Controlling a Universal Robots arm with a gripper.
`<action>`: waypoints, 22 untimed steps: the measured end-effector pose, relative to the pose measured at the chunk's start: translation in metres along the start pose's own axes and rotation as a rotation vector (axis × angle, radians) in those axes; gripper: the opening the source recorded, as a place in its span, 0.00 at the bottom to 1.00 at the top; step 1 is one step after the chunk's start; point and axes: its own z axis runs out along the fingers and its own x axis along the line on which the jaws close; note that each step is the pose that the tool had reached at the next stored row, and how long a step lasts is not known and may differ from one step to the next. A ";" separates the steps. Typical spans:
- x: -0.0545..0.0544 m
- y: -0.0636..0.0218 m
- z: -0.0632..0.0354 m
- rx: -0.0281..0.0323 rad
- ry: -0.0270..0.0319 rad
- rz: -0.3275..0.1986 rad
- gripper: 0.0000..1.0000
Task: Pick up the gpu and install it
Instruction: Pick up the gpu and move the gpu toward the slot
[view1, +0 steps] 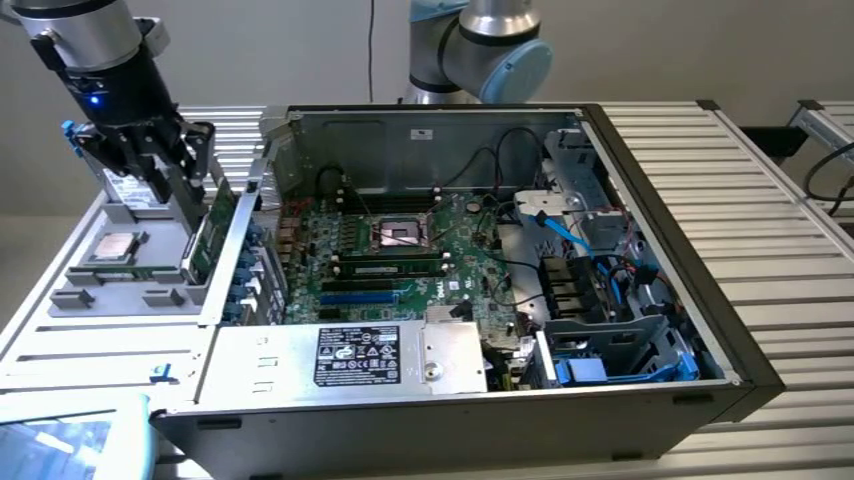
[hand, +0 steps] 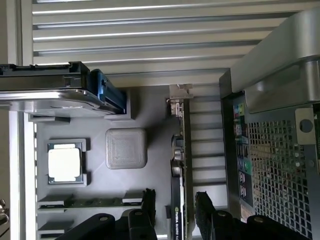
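My fingers are still above the GPU's top edge (hand: 177, 200), the GPU's bracket (hand: 180, 91) small below, so my gripper first lowers onto the top edge, then closes on the GPU.
The gpu (view1: 214, 238) stands on edge in a slot of the grey parts tray (view1: 80, 290), at the exterior view's left, outside the computer case. In the wrist view I see the gpu (hand: 178, 165) edge-on, a thin green card with a black label strip and a silver bracket at its far end. My gripper (view1: 180, 190) hangs just above the card and is open. Its black fingers (hand: 148, 200) stand one on each side of the card's near end, with a gap on both sides. My gripper (hand: 176, 206) holds nothing.
The open computer case (view1: 694, 300) with the large green motherboard (view1: 400, 255) lies to the exterior view's right of the tray. In the tray (hand: 150, 115) sit a processor chip (hand: 64, 164), a grey square block (hand: 126, 148), a memory stick (hand: 92, 202) and a silver drive (hand: 50, 95).
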 end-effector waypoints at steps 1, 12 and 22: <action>0.000 -0.0010 0.0018 0.0000 0.0000 0.000 0.46; -0.005 -0.0047 0.0217 0.0000 0.0000 0.000 0.46; -0.005 -0.0057 0.0398 0.0001 0.0000 0.000 0.46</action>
